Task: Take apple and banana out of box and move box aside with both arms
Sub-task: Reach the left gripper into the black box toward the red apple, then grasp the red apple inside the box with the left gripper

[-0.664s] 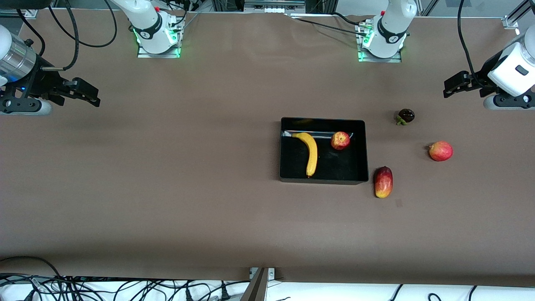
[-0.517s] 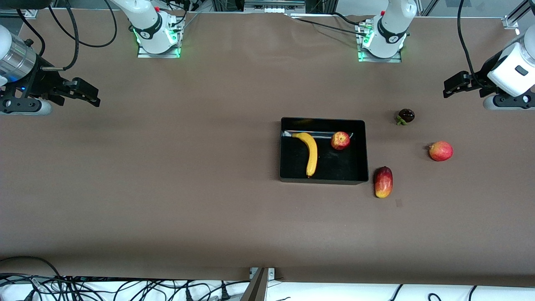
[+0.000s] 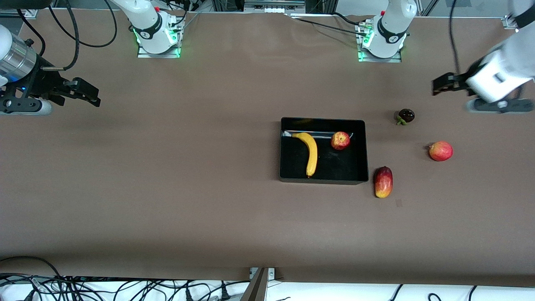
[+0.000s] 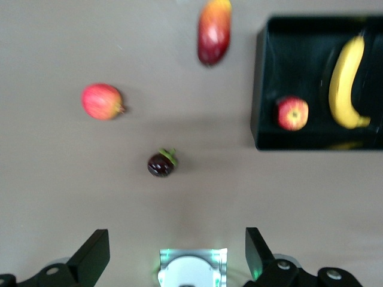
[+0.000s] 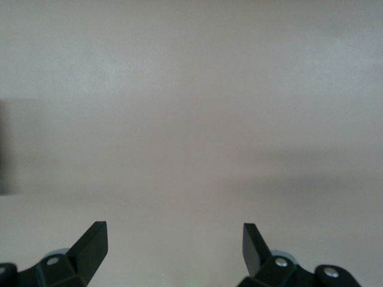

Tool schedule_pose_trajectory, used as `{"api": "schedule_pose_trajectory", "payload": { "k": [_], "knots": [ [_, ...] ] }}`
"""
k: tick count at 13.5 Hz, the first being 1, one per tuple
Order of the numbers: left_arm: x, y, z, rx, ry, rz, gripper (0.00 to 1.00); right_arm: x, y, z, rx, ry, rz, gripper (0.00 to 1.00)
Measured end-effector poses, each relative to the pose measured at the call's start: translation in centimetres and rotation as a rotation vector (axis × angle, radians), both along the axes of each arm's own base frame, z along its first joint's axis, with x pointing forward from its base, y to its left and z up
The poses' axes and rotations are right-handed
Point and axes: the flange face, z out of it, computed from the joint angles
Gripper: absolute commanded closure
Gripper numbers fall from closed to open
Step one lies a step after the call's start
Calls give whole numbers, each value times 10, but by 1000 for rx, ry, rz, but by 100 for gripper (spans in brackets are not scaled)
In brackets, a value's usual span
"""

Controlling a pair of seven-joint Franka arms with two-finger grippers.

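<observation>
I will grab the red apple with my left gripper next, to take it out of the black box [image 3: 365, 150].
The black box [image 3: 365, 150] sits on the brown table toward the left arm's end. In it lie the yellow banana [image 3: 310, 152] and the small red apple [image 3: 340, 140]. The left wrist view shows the box [image 4: 258, 89], banana [image 4: 344, 84] and apple [image 4: 292, 113] too. My left gripper [image 3: 439, 85] is open and empty, up in the air over the table at the left arm's end, apart from all fruit; it also shows in its wrist view [image 4: 178, 257]. My right gripper [image 3: 90, 94] is open and empty over bare table at the right arm's end, also seen in its wrist view [image 5: 175, 245].
Outside the box lie an oblong red-yellow mango [image 3: 383, 181], a round red fruit with a pointed tip [image 3: 440, 151] and a small dark purple fruit [image 3: 406, 116]. Arm bases [image 3: 158, 33] stand along the table's farthest edge. Cables hang by the nearest edge.
My left gripper has shifted toward the middle of the table and tilted. The right arm, box and fruits have not moved.
</observation>
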Motion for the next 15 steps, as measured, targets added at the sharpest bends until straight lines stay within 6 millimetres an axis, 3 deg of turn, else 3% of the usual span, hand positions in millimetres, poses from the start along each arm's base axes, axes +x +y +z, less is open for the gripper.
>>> {"api": "schedule_pose_trajectory", "payload": {
  "k": [3, 5, 8, 10, 13, 15],
  "knots": [
    [34, -90, -97, -32, 22, -118, 0, 0, 0, 0, 0, 1, 0, 0],
    [52, -143, -163, -33, -18, -86, 0, 0, 0, 0, 0, 1, 0, 0],
    [51, -198, -223, -4, -38, 53, 0, 0, 0, 0, 0, 1, 0, 0],
    [42, -208, -258, -12, -59, 75, 0, 0, 0, 0, 0, 1, 0, 0],
    [8, -202, -324, -11, -99, 26, 0, 0, 0, 0, 0, 1, 0, 0],
    [-1, -199, -335, 5, -105, -42, 0, 0, 0, 0, 0, 1, 0, 0]
  ]
}}
